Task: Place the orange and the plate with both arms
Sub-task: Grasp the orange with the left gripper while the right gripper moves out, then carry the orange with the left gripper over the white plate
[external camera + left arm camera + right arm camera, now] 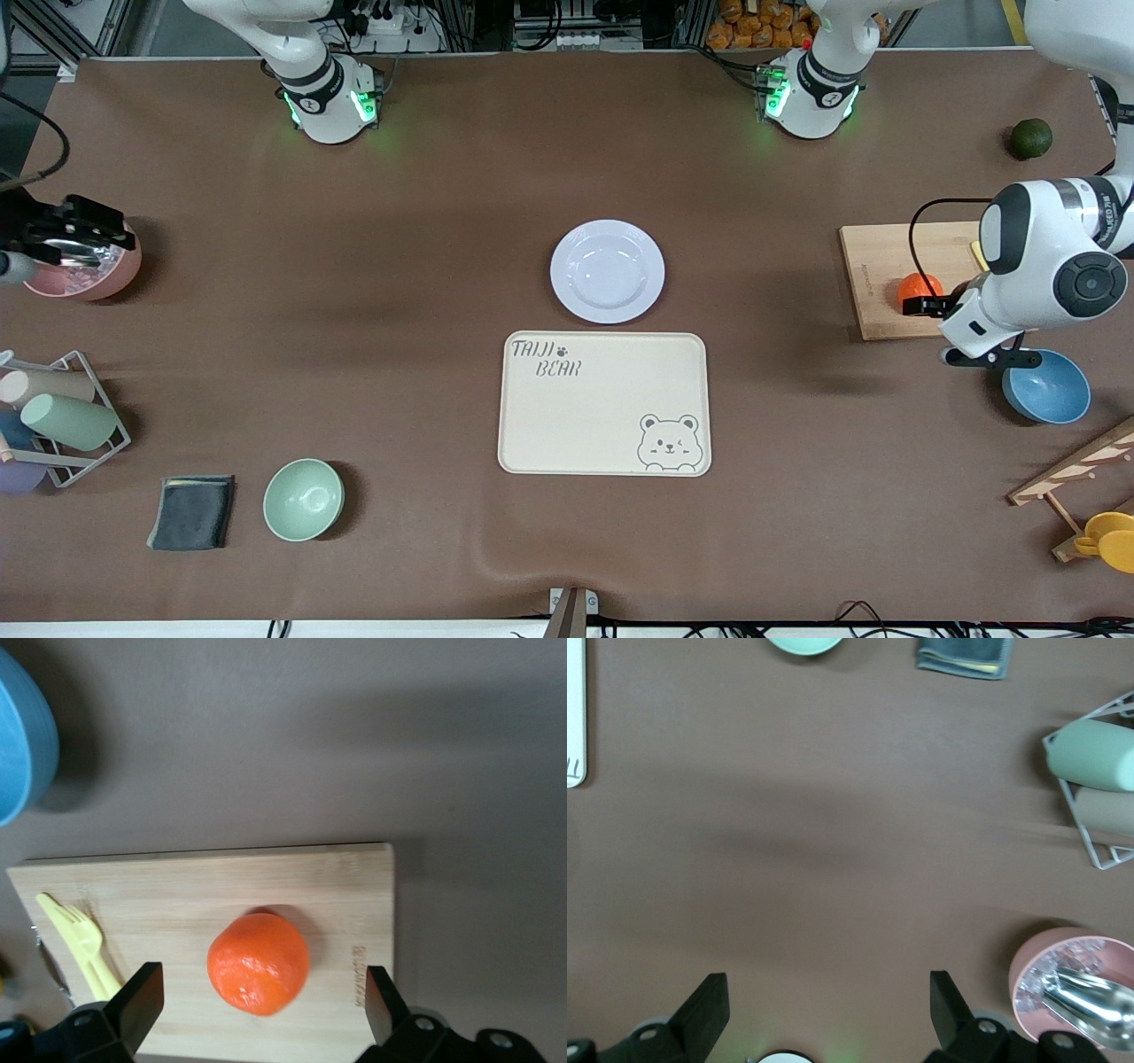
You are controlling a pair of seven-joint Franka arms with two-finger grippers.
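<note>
I will grip the orange (pixel 917 288) by its round sides with my left gripper next, and then I should put it on the pale plate (pixel 607 270).
The orange (pixel 917 288) lies on a wooden cutting board (pixel 873 266) toward the left arm's end of the table. My left gripper (pixel 926 307) hovers over it. In the left wrist view the orange (pixel 258 963) sits between the wide-open fingers (pixel 142 994), touching neither; my left gripper (pixel 263 992) is open and holds nothing. The pale plate (pixel 607 270) rests at the table's middle, just farther from the front camera than the cream bear tray (pixel 532 416). My right gripper (pixel 69 232) is open and empty (pixel 828 1010), over bare table beside a pink bowl (pixel 1076 979).
A yellow fork (pixel 84 943) lies on the board beside the orange. A blue bowl (pixel 1047 387) stands nearer the front camera than the board, and a dark green fruit (pixel 1031 138) farther. At the right arm's end are a cup rack (pixel 62 421), grey cloth (pixel 193 512) and mint bowl (pixel 303 499).
</note>
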